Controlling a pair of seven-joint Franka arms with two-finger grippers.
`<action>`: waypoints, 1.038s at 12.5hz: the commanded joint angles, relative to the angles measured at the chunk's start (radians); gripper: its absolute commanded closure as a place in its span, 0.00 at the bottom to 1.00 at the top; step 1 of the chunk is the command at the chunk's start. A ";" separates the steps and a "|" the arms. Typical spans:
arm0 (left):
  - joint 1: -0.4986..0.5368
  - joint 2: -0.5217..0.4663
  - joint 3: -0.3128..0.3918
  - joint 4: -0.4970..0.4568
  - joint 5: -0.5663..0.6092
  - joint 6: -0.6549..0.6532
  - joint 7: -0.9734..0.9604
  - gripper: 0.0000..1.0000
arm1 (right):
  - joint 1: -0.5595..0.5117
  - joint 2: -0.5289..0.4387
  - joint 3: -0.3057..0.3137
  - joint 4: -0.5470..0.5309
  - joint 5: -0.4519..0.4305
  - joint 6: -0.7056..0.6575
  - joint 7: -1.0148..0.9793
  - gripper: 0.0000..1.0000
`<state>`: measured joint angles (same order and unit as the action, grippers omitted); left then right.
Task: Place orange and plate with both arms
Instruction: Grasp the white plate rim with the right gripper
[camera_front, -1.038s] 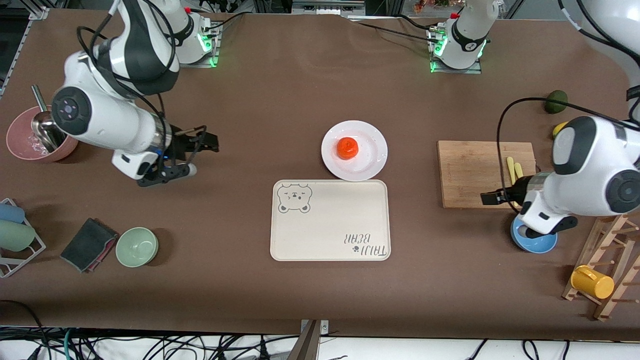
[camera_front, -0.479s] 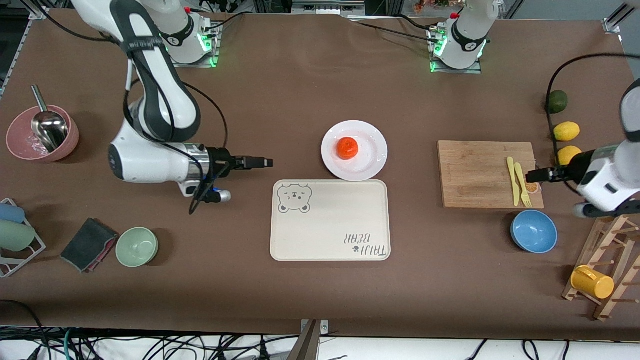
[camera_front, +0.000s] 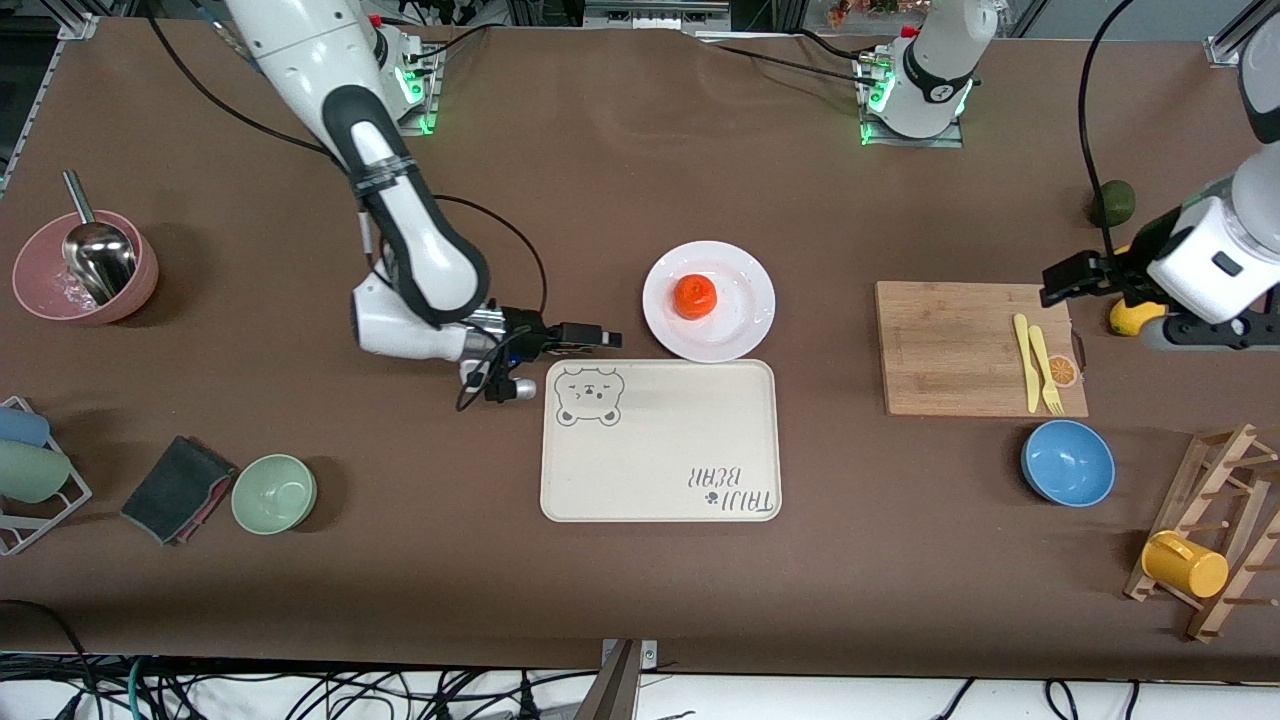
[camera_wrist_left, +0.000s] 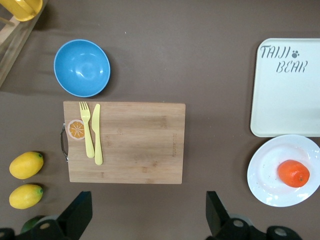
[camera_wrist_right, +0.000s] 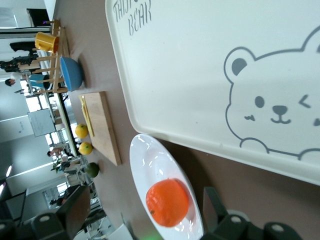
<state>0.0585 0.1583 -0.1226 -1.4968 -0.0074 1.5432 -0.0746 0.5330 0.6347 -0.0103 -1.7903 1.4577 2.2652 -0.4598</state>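
Observation:
My right gripper should next grab the plate by its rim (camera_front: 663, 338) to set the orange and plate on the cream tray (camera_front: 660, 440).
The orange (camera_front: 694, 296) sits on the white plate (camera_front: 748, 300) at the middle of the table, just farther from the front camera than the cream tray. My right gripper (camera_front: 604, 338) is open and low beside the plate, toward the right arm's end, at the tray's bear corner. In the right wrist view the orange (camera_wrist_right: 167, 202) and plate (camera_wrist_right: 150, 160) lie straight ahead between the open right gripper's (camera_wrist_right: 145, 195) fingers, apart from them. My left gripper (camera_front: 1058, 283) hangs open over the cutting board's end by the lemons. The left wrist view shows the open left gripper (camera_wrist_left: 148, 202) over the cutting board, with the plate (camera_wrist_left: 267, 175) and orange (camera_wrist_left: 293, 173) off to one side.
The cream bear tray (camera_front: 660, 470) lies nearer the camera than the plate. A wooden cutting board (camera_front: 950, 345) with a yellow fork and knife, a blue bowl (camera_front: 1067, 462), two lemons (camera_front: 1128, 318) and an avocado (camera_front: 1112, 203) are at the left arm's end. A green bowl (camera_front: 274, 492) and pink bowl (camera_front: 50, 290) are at the right arm's end.
My right gripper has swept across the table to just beside the plate. My left gripper has risen over the cutting board's end by the lemons. Both stay open.

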 joint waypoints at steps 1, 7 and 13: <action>-0.006 -0.036 0.038 -0.056 -0.008 0.015 0.122 0.00 | 0.050 0.035 -0.002 0.008 0.139 0.063 -0.096 0.01; 0.033 -0.013 0.046 -0.048 -0.008 0.035 0.179 0.00 | 0.116 0.095 -0.004 -0.006 0.213 0.114 -0.217 0.19; 0.038 -0.013 0.044 -0.036 -0.008 0.035 0.179 0.00 | 0.194 0.106 -0.005 0.003 0.156 0.183 -0.279 0.42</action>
<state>0.0894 0.1535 -0.0766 -1.5388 -0.0074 1.5729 0.0809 0.7214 0.7388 -0.0100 -1.7914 1.6366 2.4386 -0.6993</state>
